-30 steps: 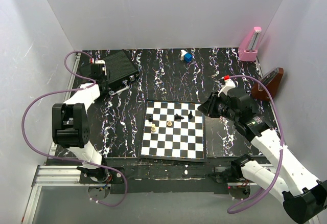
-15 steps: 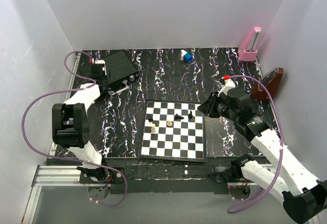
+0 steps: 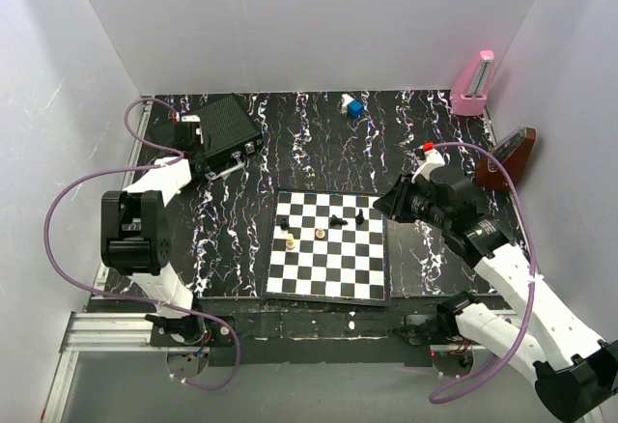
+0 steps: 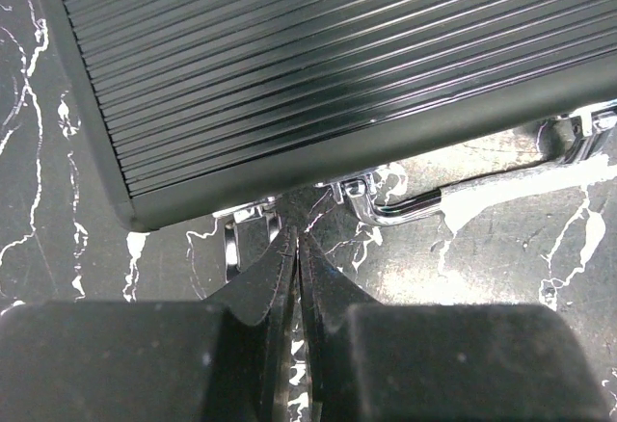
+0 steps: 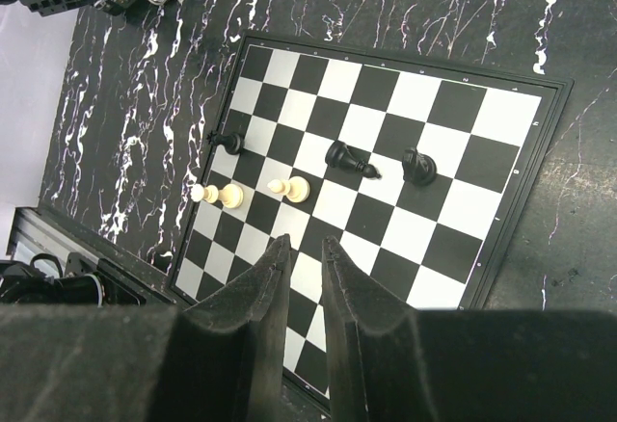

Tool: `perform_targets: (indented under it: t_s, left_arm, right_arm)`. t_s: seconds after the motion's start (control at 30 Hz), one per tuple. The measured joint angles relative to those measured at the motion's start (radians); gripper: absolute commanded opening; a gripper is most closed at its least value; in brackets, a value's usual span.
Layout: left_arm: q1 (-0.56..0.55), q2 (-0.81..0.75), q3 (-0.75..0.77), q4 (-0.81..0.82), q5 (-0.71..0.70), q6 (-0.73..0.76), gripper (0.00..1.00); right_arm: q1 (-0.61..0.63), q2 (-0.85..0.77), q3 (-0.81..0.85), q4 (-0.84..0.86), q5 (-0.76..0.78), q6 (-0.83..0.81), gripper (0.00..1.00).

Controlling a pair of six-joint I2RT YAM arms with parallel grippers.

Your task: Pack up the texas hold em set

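Observation:
The case [image 4: 337, 70] would stay shut if I lifted my left gripper now, because its closed fingers are empty beside the silver latch [image 4: 251, 214].
The black case [image 3: 224, 126] of the hold em set lies closed at the back left, its silver handle [image 3: 232, 158] facing the chessboard. In the left wrist view its ribbed lid [image 4: 328, 46] fills the top, with a silver latch [image 4: 239, 239] and the handle [image 4: 472, 196] below its edge. My left gripper [image 3: 196, 155] [image 4: 297, 241] is shut and empty, its tips at the case's front edge between latch and handle. Chips, card box and discs are hidden. My right gripper [image 3: 389, 202] [image 5: 305, 245] hovers over the chessboard, its jaws a narrow gap apart and empty.
A black-and-white chessboard [image 3: 328, 249] [image 5: 453, 123] with several pieces lies at the near centre. A small blue-and-white object [image 3: 352, 106] sits at the back. A pink metronome [image 3: 473, 85] stands at the back right, a brown wedge-shaped object [image 3: 507, 159] in front of it.
My left arm has shifted slightly at the case's front edge. The case, the chessboard and the right arm have not moved.

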Motion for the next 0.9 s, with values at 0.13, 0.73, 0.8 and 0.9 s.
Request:
perform_targets:
  t_s: [0.13, 0.73, 0.8, 0.9]
  left_arm:
    - [0.000, 0.022, 0.000, 0.006, 0.002, -0.011, 0.04]
    - [0.000, 0.033, -0.002, -0.014, 0.024, -0.023, 0.08]
    - [0.000, 0.032, -0.002, -0.014, 0.045, -0.018, 0.08]
    - [0.000, 0.011, -0.010, -0.010, 0.071, -0.010, 0.09]
  right_arm:
    - [0.000, -0.003, -0.005, 0.001, 0.000, 0.000, 0.27]
    - [0.000, -0.032, -0.032, -0.003, 0.008, 0.016, 0.27]
    - [0.000, -0.032, -0.032, -0.005, 0.008, 0.016, 0.27]
    - [0.000, -0.032, -0.032, -0.006, 0.009, 0.016, 0.27]
